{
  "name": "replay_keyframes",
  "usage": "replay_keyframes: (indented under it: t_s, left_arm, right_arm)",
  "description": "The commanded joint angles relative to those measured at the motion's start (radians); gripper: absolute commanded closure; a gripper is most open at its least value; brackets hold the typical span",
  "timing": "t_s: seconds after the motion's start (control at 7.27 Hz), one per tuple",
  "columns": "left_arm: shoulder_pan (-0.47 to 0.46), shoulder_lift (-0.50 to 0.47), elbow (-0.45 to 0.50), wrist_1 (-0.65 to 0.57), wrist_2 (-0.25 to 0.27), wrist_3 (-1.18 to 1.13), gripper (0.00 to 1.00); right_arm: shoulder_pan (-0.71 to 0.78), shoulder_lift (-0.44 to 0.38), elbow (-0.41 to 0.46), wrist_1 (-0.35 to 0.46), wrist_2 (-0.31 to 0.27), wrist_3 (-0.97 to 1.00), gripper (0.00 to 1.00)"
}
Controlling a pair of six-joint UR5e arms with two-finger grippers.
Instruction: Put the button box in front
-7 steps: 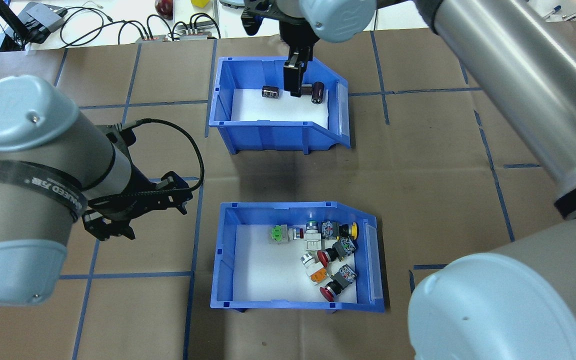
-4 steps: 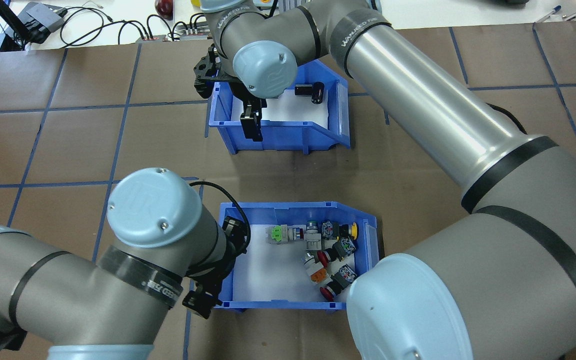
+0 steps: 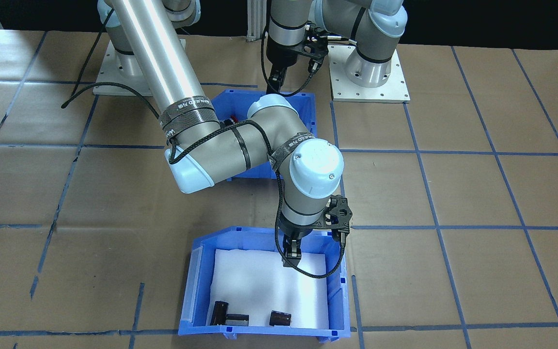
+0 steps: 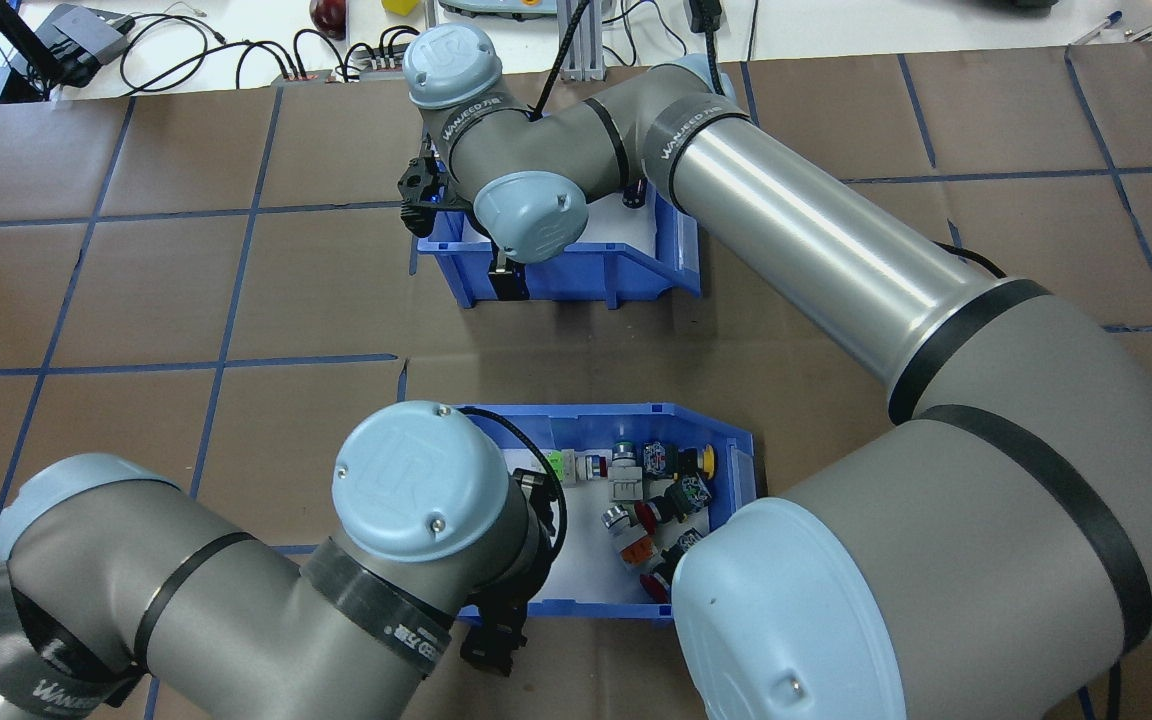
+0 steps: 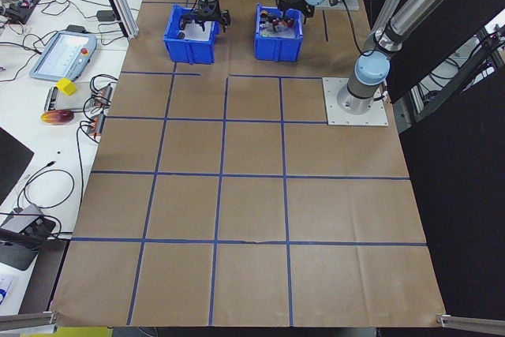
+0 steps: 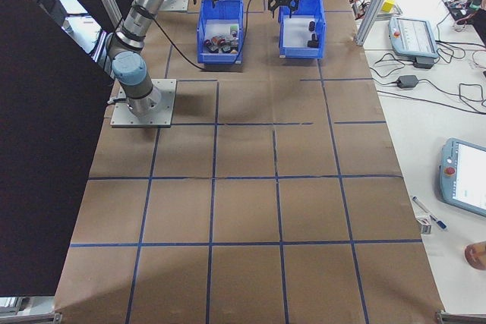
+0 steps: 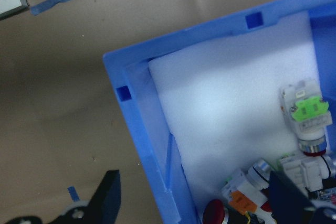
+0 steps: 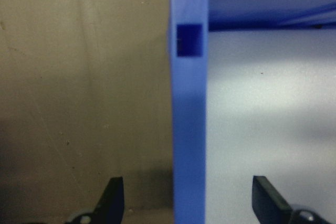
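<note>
Next, my right gripper grabs the other blue bin by its slotted side, to empty the front spot for the button box.
The button box is a blue bin with white foam and coloured push buttons, and it stands on the robot's side of the table. My left gripper is open and straddles the box's wall near a corner, one finger outside and one over the foam. A matching blue bin with dark cylinders stands farther out. My right gripper is open astride that bin's wall. In the front-facing view the right arm hides most of the button box.
Brown paper with a blue tape grid covers the table. Cables and a power strip lie beyond the far edge, with a teach pendant on the side bench. The arms' base plates sit behind the button box.
My left arm swung in from the left to the button box's near wall. My right gripper moved from above the cylinder bin to its near wall, toward the left.
</note>
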Motion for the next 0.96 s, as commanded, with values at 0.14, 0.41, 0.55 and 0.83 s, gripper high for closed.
replay_keyframes:
  t_s: [0.14, 0.41, 0.55, 0.83]
  left_arm:
    - [-0.091, -0.063, -0.042, 0.097, -0.008, -0.263, 0.01]
    - [-0.092, -0.109, -0.048, 0.100, 0.038, -0.282, 0.02]
    - [-0.093, -0.150, -0.042, 0.112, 0.064, -0.297, 0.04]
    - [-0.093, -0.161, -0.042, 0.190, 0.073, -0.341, 0.60]
  right_arm:
    - [-0.003, -0.031, -0.003, -0.007, -0.010, -0.002, 0.86]
    - [-0.014, -0.092, -0.003, 0.007, -0.008, -0.010, 0.93]
    - [-0.034, -0.112, 0.006, 0.010, -0.016, -0.053, 0.93]
    - [-0.148, -0.155, 0.017, 0.068, -0.074, -0.195, 0.94]
